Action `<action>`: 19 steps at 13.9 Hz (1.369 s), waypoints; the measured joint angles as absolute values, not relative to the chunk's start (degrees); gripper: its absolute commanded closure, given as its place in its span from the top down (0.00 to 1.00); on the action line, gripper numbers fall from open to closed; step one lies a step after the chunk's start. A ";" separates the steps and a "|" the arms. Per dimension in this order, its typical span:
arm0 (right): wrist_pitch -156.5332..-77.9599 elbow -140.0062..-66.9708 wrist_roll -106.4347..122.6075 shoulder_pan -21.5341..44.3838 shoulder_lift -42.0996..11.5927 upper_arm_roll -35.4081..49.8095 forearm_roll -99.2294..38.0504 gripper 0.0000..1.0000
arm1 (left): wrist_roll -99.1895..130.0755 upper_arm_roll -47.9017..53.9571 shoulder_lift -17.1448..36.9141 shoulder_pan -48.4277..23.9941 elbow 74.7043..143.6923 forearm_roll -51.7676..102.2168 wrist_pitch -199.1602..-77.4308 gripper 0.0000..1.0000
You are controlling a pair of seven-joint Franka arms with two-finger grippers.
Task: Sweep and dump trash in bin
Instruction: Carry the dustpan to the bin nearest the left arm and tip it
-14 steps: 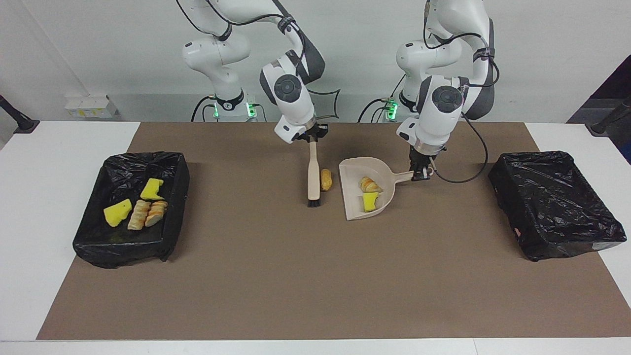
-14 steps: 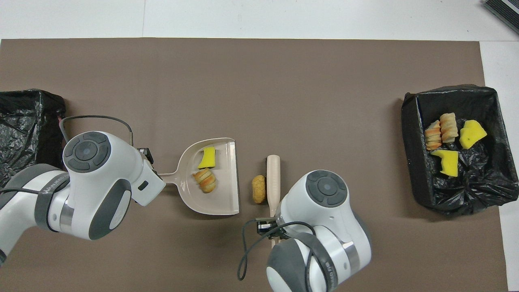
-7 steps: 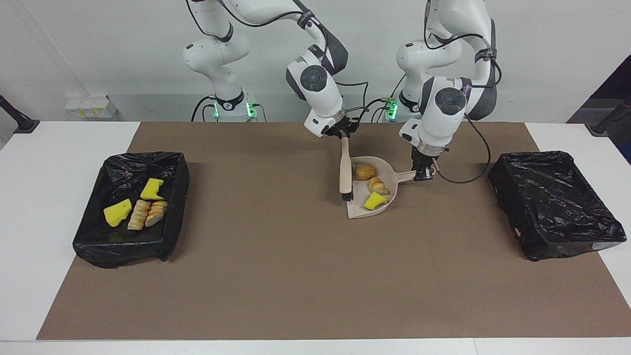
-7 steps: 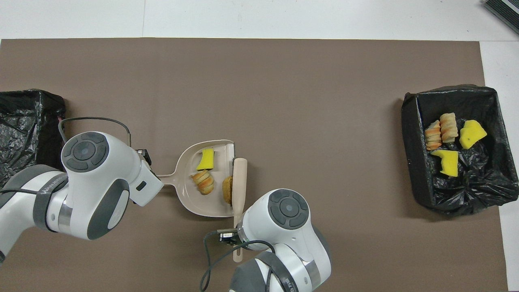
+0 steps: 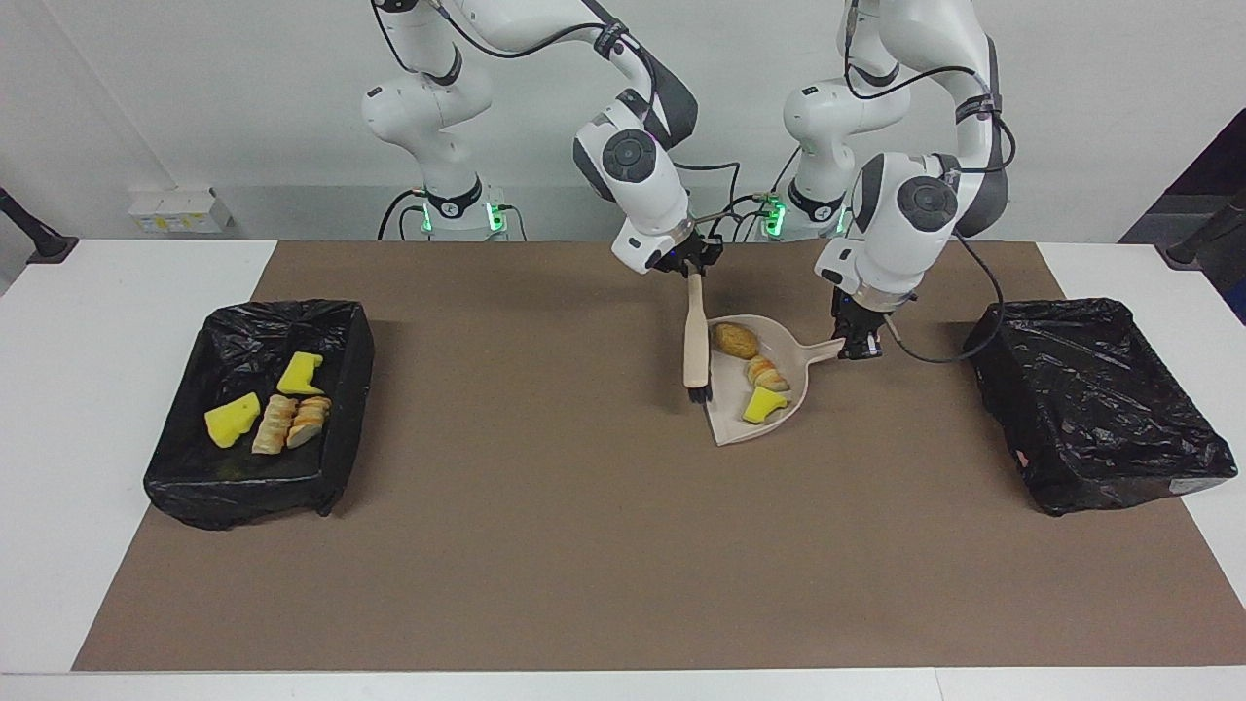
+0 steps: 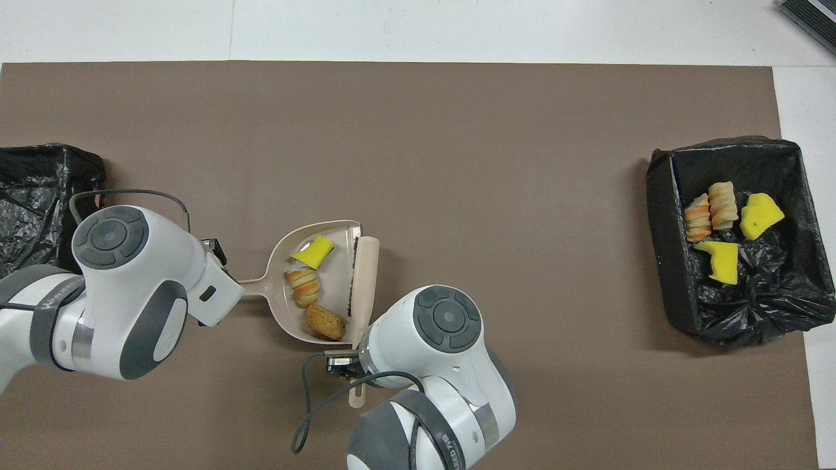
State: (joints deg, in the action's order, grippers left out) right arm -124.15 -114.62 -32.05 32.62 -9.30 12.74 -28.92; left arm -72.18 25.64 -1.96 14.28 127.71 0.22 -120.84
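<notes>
My right gripper should bring the brush about 13 cm back toward my base and about 5 cm down toward the brown mat before release: its bristles are still at the dustpan's open edge.
My left gripper (image 5: 857, 349) is shut on the handle of the beige dustpan (image 5: 722, 431), which is near the middle of the brown mat. The pan (image 6: 277, 258) holds three scraps of trash: a tan lump (image 5: 735, 339), a striped bread piece (image 5: 767, 373) and a yellow sponge piece (image 5: 764, 406). My right gripper (image 5: 693, 273) is shut on the handle of a wooden brush (image 5: 695, 336). The brush's black bristles lie along the pan's open edge (image 6: 356, 284). In the overhead view the arms cover both grippers.
A black-lined bin (image 5: 341, 389) at the right arm's end of the table holds several sponge and bread scraps (image 5: 277, 419). It also shows in the overhead view (image 6: 659, 248). A second black-lined bin (image 5: 1100, 399) stands at the left arm's end.
The brush pushed the tan lump across the mat into the dustpan. The brush and the pan have both shifted toward the left arm's end, and the pan has turned a little.
</notes>
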 measured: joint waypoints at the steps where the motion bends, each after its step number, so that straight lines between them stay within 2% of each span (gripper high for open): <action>1: -124.15 -114.45 -32.05 32.62 -9.12 12.71 -28.92 0.00 | -73.92 24.75 -2.33 14.95 127.38 0.31 -120.73 0.00; 5: -124.04 -114.02 -32.05 32.69 -8.45 12.64 -26.86 0.00 | -82.33 16.41 -5.18 16.06 125.20 0.50 -114.05 0.00; 9: -123.42 -114.21 -37.14 36.46 -8.37 12.73 -20.78 0.00 | -85.90 7.13 -6.69 16.82 117.27 1.12 -105.19 0.00; 14: -117.04 -117.01 -47.57 41.92 -6.26 12.91 -17.61 0.00 | -85.92 1.24 -6.09 19.27 111.43 1.22 -104.90 0.00; 19: -118.32 -124.00 -50.38 45.97 -3.09 12.96 -17.61 0.00 | -85.95 0.51 -2.69 27.58 105.36 1.15 -105.33 0.00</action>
